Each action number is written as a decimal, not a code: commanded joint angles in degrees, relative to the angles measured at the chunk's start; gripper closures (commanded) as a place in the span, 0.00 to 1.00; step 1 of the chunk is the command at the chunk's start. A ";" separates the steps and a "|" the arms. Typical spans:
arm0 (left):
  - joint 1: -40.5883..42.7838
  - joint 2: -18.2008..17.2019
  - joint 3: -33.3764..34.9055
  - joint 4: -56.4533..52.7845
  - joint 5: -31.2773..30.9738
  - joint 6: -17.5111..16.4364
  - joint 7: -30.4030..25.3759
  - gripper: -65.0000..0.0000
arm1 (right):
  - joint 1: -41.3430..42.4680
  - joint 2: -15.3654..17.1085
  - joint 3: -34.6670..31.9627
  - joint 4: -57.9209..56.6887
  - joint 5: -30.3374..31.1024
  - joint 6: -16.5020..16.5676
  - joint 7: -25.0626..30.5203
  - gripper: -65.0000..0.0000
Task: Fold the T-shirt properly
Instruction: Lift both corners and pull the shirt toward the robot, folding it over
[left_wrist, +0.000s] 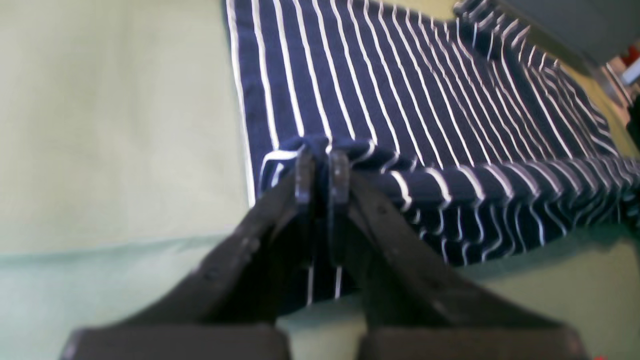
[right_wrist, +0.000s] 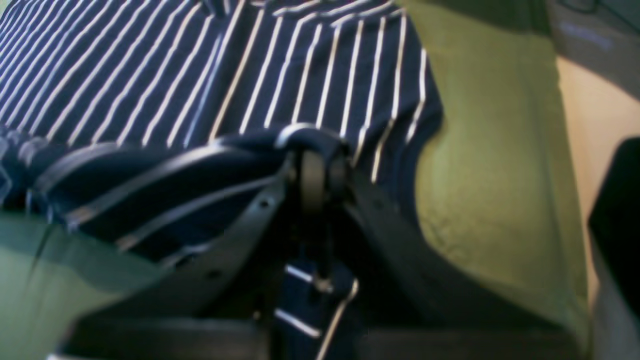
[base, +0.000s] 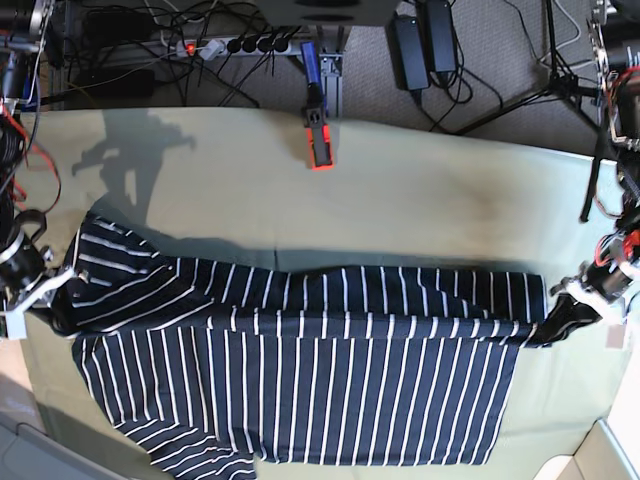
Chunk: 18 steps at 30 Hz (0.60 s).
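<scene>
I should keep holding the shirt's lifted edge (base: 95, 325) with my right gripper and first move it about 9 cm outward, over the shirt's body (base: 140, 385), and about 1 cm down. It's too early to let go, because the edge is raised above the flat stripes.
The navy T-shirt (base: 300, 390) with thin white stripes lies spread across the pale green table cloth (base: 420, 210), with one long edge lifted and stretched between the two grippers. At the right end of the base view, my left gripper (base: 562, 310) is shut on a bunched fold of the shirt. The left wrist view shows the left gripper (left_wrist: 320, 172) pinching that cloth, with the T-shirt (left_wrist: 400, 90) flat beyond. At the left end, my right gripper (base: 50, 300) is shut on the shirt near a sleeve. In the right wrist view the right gripper (right_wrist: 316, 175) grips the T-shirt (right_wrist: 150, 75).
A red and black clamp (base: 318, 140) sits at the table's far edge. Behind it on the floor lie a power strip (base: 235, 45) and cables. The table's near edge runs just below the shirt's lower hem.
</scene>
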<state>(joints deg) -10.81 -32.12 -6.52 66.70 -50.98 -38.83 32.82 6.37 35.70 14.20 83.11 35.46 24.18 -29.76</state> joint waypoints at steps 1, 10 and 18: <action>-2.34 -1.22 0.70 0.20 0.22 -1.17 -2.64 1.00 | 2.73 1.44 -0.37 -0.09 -0.39 3.26 1.62 1.00; -9.55 -1.18 6.78 -5.77 4.15 -1.17 -5.29 1.00 | 13.25 1.40 -9.86 -6.58 -6.01 3.21 1.66 1.00; -13.07 -0.85 9.09 -9.57 4.59 -1.17 -6.58 0.95 | 20.50 1.25 -17.84 -12.81 -11.82 3.06 3.15 1.00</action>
<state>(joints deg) -22.15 -31.94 2.94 56.42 -45.56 -38.83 27.79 25.15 35.75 -4.14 69.58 23.44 24.18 -28.12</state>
